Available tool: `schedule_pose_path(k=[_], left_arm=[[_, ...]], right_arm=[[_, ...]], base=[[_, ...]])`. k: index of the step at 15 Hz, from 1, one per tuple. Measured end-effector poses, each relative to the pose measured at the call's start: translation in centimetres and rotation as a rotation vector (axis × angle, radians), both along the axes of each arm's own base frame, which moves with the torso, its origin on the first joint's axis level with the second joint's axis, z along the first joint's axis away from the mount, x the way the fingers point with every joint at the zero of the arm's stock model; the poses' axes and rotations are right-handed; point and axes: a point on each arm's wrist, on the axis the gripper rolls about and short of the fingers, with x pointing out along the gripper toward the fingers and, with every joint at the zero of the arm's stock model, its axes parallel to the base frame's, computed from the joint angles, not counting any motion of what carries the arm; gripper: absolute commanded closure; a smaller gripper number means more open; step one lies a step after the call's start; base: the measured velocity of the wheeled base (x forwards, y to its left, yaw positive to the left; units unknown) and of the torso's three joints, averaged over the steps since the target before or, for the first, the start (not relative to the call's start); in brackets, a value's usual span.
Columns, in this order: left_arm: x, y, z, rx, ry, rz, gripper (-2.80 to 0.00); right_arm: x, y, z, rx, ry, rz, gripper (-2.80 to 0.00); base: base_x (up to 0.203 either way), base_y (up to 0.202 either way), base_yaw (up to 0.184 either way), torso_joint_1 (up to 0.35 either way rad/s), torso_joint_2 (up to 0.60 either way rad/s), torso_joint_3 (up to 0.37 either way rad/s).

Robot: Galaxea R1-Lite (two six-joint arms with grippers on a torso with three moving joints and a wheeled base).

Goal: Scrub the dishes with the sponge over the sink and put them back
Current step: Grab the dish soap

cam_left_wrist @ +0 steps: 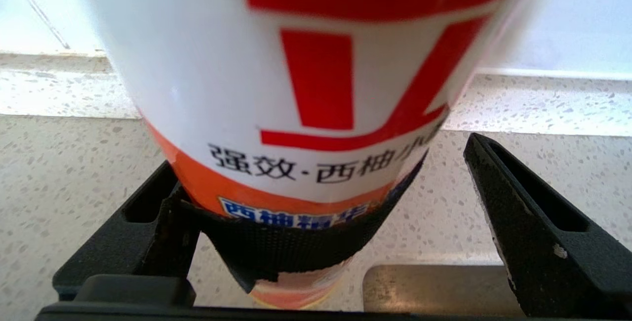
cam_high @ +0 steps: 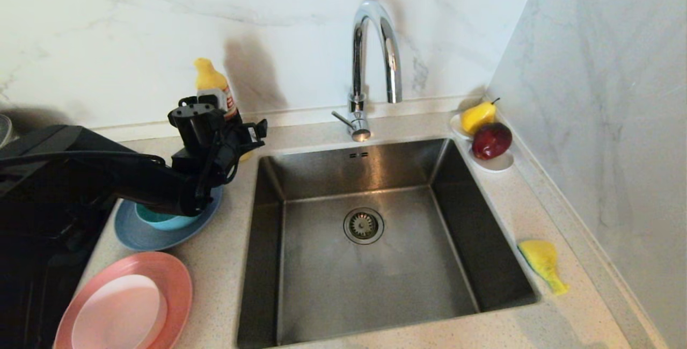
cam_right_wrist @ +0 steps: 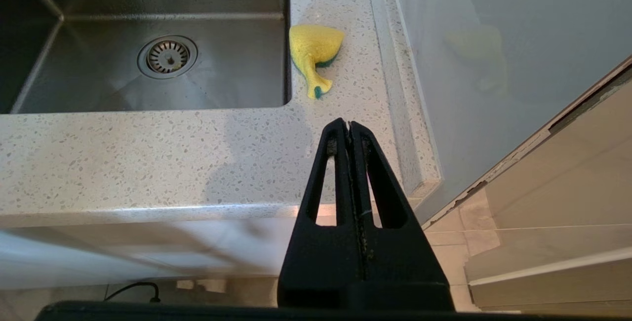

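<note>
I need to put soap on the yellow sponge for scrubbing, so my left gripper should next grip the detergent bottle by the black band around its lower body (cam_left_wrist: pixel 302 244).
My left gripper (cam_high: pixel 228 119) reaches over the dishes to a yellow-capped detergent bottle (cam_high: pixel 213 87) at the back left. It stands open, with the bottle (cam_left_wrist: pixel 296 89) between its fingers (cam_left_wrist: pixel 518 212) and a gap on one side. A teal bowl (cam_high: pixel 161 222) sits on the grey-blue plate (cam_high: pixel 140 237) under that arm. A pale pink bowl (cam_high: pixel 118 311) rests on the salmon plate (cam_high: pixel 180 279) at the front left. The yellow sponge (cam_high: pixel 542 262) lies right of the sink (cam_high: pixel 375 274). My right gripper (cam_right_wrist: pixel 349 126) is shut and empty, low before the counter edge, short of the sponge (cam_right_wrist: pixel 316 49).
A chrome gooseneck tap (cam_high: pixel 370 59) rises behind the sink. A white saucer (cam_high: pixel 496 164) with a pear (cam_high: pixel 477 115) and a dark red apple (cam_high: pixel 491 140) sits at the back right corner. A marble wall (cam_high: pixel 601 96) runs close along the right.
</note>
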Motion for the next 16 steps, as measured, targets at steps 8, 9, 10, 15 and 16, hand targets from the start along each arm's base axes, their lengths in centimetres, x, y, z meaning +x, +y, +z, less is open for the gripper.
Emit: schedule_pose_path(k=[8,9,10,15,16], left_arm=[[0.8,0.0,-0.3,-0.006,-0.011,0.027,0.0],[0.9,-0.1,-0.4,-0.006,-0.012,0.032,0.0],[1.0,-0.1,-0.5,-0.006,-0.012,0.032,0.0],[1.2,0.0,-0.7,-0.006,-0.01,0.034,0.0],[1.2,0.0,-0.7,-0.007,-0.01,0.035,0.0]], right_arm=[[0.0,0.0,0.0,0.0,0.0,-0.001,0.0],[0.0,0.0,0.0,0.0,0.0,0.0,0.0],[0.0,0.0,0.0,0.0,0.0,0.0,0.0],[0.0,0.0,0.0,0.0,0.0,0.0,0.0],[0.0,0.0,0.0,0.0,0.0,0.0,0.0]], base=[[0.0,0.0,0.0,0.0,0.0,0.0],[0.0,0.0,0.0,0.0,0.0,0.0],[0.0,0.0,0.0,0.0,0.0,0.0],[0.0,0.0,0.0,0.0,0.0,0.0],[0.0,0.0,0.0,0.0,0.0,0.0]])
